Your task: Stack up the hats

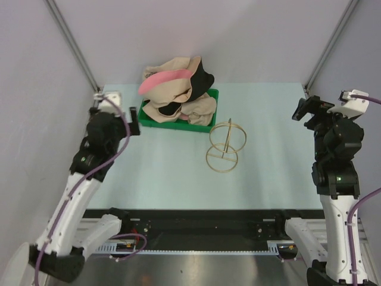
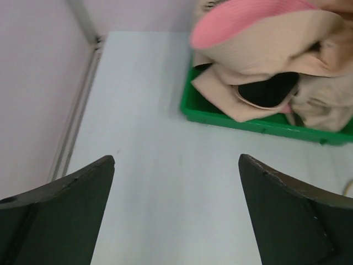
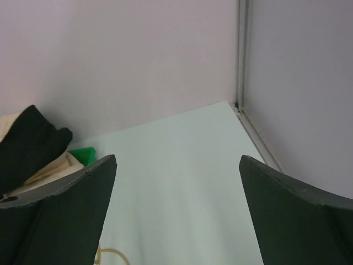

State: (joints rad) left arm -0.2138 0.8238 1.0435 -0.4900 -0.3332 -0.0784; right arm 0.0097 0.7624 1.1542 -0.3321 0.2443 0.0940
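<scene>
The left gripper takes hold of the black and beige hat by its brim edge point(image 1: 207, 78) next, which leaves the hat's top free to stack over the stand.
Several soft beige hats point(image 1: 177, 89) lie heaped in a green tray point(image 1: 178, 126) at the back of the table; one shows a pink underside, others black insides. In the left wrist view the hats point(image 2: 276, 49) fill the upper right, spilling over the tray's rim point(image 2: 248, 125). My left gripper point(image 1: 134, 121) point(image 2: 176, 160) hangs open just left of the tray, with only bare table between its fingers. My right gripper point(image 1: 303, 110) point(image 3: 177, 159) is open over the far right of the table, well away from the heap. A black and beige hat edge point(image 3: 30, 149) shows at that view's left.
A gold wire ring stand point(image 1: 225, 146) stands just right of and in front of the tray, and a bit of it point(image 3: 110, 256) shows low in the right wrist view. Walls with metal corner posts point(image 1: 74, 44) close in the back and sides.
</scene>
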